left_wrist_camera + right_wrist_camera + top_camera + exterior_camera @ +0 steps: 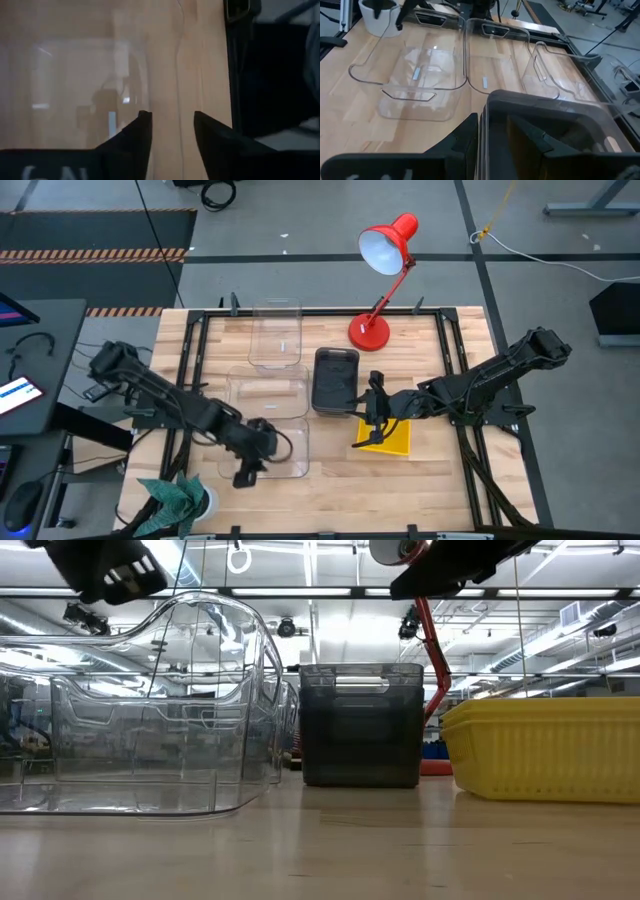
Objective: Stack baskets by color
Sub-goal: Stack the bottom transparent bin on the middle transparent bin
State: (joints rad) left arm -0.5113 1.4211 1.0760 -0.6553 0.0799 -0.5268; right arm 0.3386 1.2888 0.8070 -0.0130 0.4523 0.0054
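Observation:
My left gripper should stack the near clear basket into the middle clear basket, so next it should grab the rim of the near clear basket's long side.
Three clear baskets lie in a row on the table's left half: far, middle and near. A dark grey basket stands upright at the middle. A yellow basket rests on the table just near of it, partly under my right arm. My right gripper is open above the grey basket's rim. My left gripper hangs open above the table at the near clear basket's edge, with nothing between its fingers. My right gripper is above the dark grey basket's near wall, close to its right corner, with nothing between its two fingers. It comes from the table's right, slanting down. In the low view the basket stands upright with its bottom on the table.
A red desk lamp stands at the far edge behind the grey basket. A white cup with a green plant sits at the near left corner. A black frame rail runs around the tabletop. Bare wood lies near of the yellow basket.

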